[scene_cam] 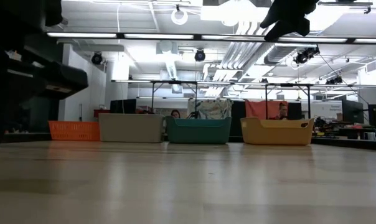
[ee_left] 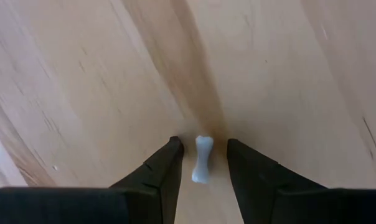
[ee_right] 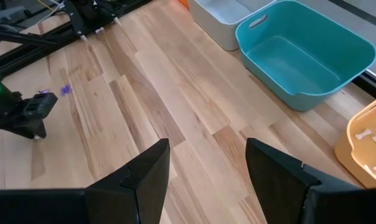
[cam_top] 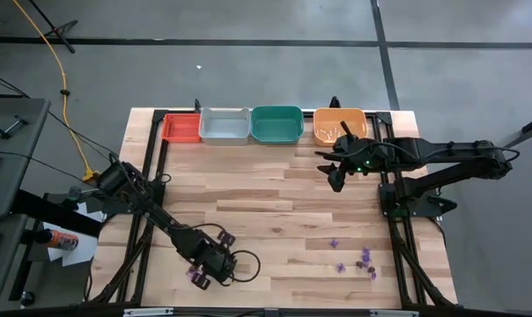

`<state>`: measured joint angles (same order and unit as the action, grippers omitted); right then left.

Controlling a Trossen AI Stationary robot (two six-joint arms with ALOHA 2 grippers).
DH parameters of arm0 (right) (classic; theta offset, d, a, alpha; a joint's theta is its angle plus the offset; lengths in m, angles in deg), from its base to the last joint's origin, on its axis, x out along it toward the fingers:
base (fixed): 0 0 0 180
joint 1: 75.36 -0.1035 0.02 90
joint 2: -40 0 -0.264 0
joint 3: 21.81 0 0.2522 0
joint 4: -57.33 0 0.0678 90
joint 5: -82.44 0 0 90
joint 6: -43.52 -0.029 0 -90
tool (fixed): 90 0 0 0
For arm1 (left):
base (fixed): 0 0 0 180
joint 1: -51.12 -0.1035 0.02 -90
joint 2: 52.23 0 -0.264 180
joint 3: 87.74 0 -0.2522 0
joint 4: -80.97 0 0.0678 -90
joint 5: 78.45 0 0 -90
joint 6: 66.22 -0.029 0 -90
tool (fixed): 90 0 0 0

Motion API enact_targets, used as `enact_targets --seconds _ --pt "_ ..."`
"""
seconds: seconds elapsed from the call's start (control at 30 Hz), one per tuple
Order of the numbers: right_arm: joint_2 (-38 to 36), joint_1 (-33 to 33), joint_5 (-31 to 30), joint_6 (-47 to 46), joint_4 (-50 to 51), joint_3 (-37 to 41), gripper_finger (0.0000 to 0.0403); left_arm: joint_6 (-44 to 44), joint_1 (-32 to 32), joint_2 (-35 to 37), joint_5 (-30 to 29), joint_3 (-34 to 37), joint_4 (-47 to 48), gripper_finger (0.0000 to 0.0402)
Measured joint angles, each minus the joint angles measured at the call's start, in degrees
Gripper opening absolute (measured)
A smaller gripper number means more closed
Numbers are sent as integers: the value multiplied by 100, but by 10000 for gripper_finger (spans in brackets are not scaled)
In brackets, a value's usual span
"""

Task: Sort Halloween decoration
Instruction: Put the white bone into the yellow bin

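My left gripper should close on the bone-shaped trinket's body (ee_left: 203,159): both fingers reach the wood around it.
A tiny pale bone-shaped trinket (ee_left: 202,160) lies flat on the wooden table near its front left. My left gripper (ee_left: 203,142) points down over it, open, with one finger on each side and a gap to each. In the high view this gripper (cam_top: 201,276) sits next to a purple trinket (cam_top: 192,273). More purple trinkets (cam_top: 365,258) lie scattered at the front right. My right gripper (cam_top: 336,180) hangs open and empty above the table in front of the orange tray (cam_top: 340,125), which holds pale bones (ee_right: 370,142).
Red (cam_top: 181,129), grey (cam_top: 224,125), green (cam_top: 277,124) and orange trays stand in a row along the far edge. Black frame rails (cam_top: 148,189) run down both sides of the table. Bare wood (cam_top: 275,207) lies between the arms.
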<state>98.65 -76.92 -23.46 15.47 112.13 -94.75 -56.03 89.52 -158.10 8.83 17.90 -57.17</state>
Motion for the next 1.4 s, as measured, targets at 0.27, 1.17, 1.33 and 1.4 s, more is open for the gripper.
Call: enact_targets --seconds 0.27,1.17,1.33,1.4 --pt "1 0 -3 -14 2 0 204 179 -4 -44 28 -2 25 85" --pt "1 5 -66 387 -329 0 204 617 -1830 2955 -615 35 249 1" --pt "22 7 -67 731 -1091 0 204 -26 -2636 3913 -1136 33 -8 0" --pt "52 7 -64 885 -1537 0 204 -396 -2993 4187 -1086 33 -255 0"
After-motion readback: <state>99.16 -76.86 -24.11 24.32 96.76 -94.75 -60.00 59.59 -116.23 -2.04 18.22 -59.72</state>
